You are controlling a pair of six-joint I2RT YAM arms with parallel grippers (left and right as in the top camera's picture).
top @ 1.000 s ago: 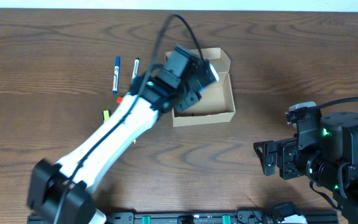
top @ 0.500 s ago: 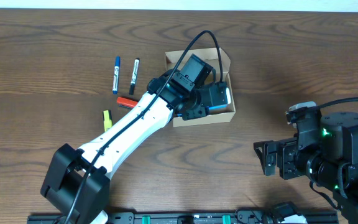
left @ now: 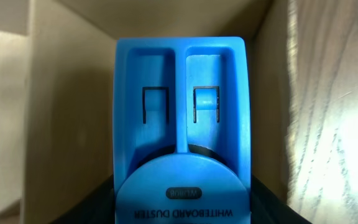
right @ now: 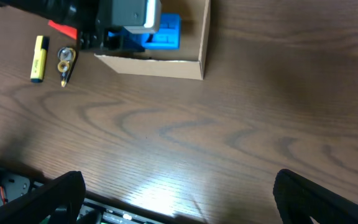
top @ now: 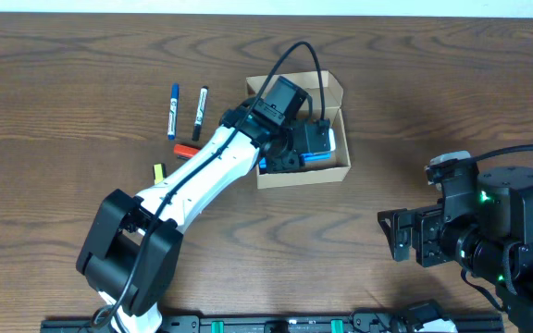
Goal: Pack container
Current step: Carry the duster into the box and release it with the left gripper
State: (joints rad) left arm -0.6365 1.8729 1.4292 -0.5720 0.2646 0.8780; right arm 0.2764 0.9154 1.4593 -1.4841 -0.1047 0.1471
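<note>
The blue duster is behind the box's front side, both ends within the box's sides, so my left gripper should open its fingers.
The container [top: 305, 175] is a tan cardboard box with its flap lid open at the back, standing mid-table. My left gripper [top: 296, 148] reaches into it and is shut on a blue whiteboard duster [top: 317, 155]. In the left wrist view the duster [left: 182, 112] fills the middle, with the box walls [left: 67, 124] on both sides and my fingers [left: 182, 208] dark at its lower edge. The right wrist view shows the box [right: 166, 65] and the duster [right: 165, 32] from the side. My right gripper [right: 185, 199] is open and empty over bare table, far right of the box [top: 391, 233].
Left of the box lie a blue marker [top: 172, 111], a black marker [top: 199, 113], a red bar-shaped item [top: 188, 150] and a yellow highlighter [top: 158, 173]. The right wrist view also shows the highlighter [right: 38, 59] and a small ringed item [right: 66, 62].
My left arm has swung right and lowered the blue duster from above the box's left side down into the box. The right arm has not moved.
</note>
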